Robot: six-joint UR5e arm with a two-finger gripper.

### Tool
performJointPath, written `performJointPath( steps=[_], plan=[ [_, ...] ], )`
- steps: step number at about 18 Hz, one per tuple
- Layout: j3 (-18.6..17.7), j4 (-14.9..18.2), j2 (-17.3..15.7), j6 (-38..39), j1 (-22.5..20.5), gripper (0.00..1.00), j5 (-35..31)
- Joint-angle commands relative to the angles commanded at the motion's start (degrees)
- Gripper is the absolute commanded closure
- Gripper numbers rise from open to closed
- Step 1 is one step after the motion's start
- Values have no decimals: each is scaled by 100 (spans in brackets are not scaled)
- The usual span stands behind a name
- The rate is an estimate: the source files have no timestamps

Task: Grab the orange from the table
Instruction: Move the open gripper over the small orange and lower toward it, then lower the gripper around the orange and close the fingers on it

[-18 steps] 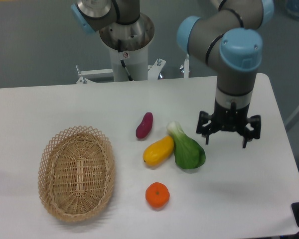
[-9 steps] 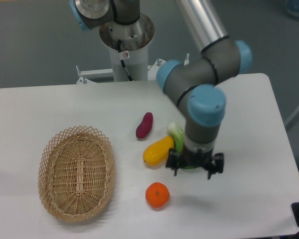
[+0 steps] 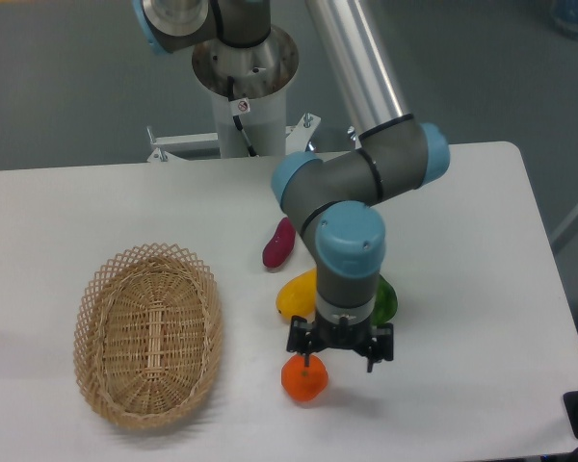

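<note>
Next, the gripper grabs the round sides of the orange (image 3: 302, 380) to pick it up from the table.
The orange (image 3: 302, 380) is a small round bright-orange fruit resting on the white table (image 3: 482, 385) near its front edge. My gripper (image 3: 338, 355) hangs just above and to the right of it, fingers spread open, with the left fingertip (image 3: 306, 360) over the orange's top. Nothing is held between the fingers. The arm's wrist covers most of the green vegetable (image 3: 385, 300) behind it.
A wicker basket (image 3: 146, 332) lies at the left. An elongated yellow fruit (image 3: 295, 295) and a purple vegetable (image 3: 277, 243) lie just behind the orange. The arm's base (image 3: 243, 77) stands at the table's back edge.
The gripper has swung from the right side of the table leftward and toward the front, ending over the orange. The fruits and basket have not moved.
</note>
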State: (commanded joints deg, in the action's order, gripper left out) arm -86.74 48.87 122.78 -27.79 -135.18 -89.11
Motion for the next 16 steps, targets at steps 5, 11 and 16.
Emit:
performJointPath(
  steps=[5,11,16],
  plan=[
    [-211,-88,105,107,115,0,-54],
    [-141,-88,237,160,159,0,271],
    [-115,-105,352,133,159,0,271]
  ],
)
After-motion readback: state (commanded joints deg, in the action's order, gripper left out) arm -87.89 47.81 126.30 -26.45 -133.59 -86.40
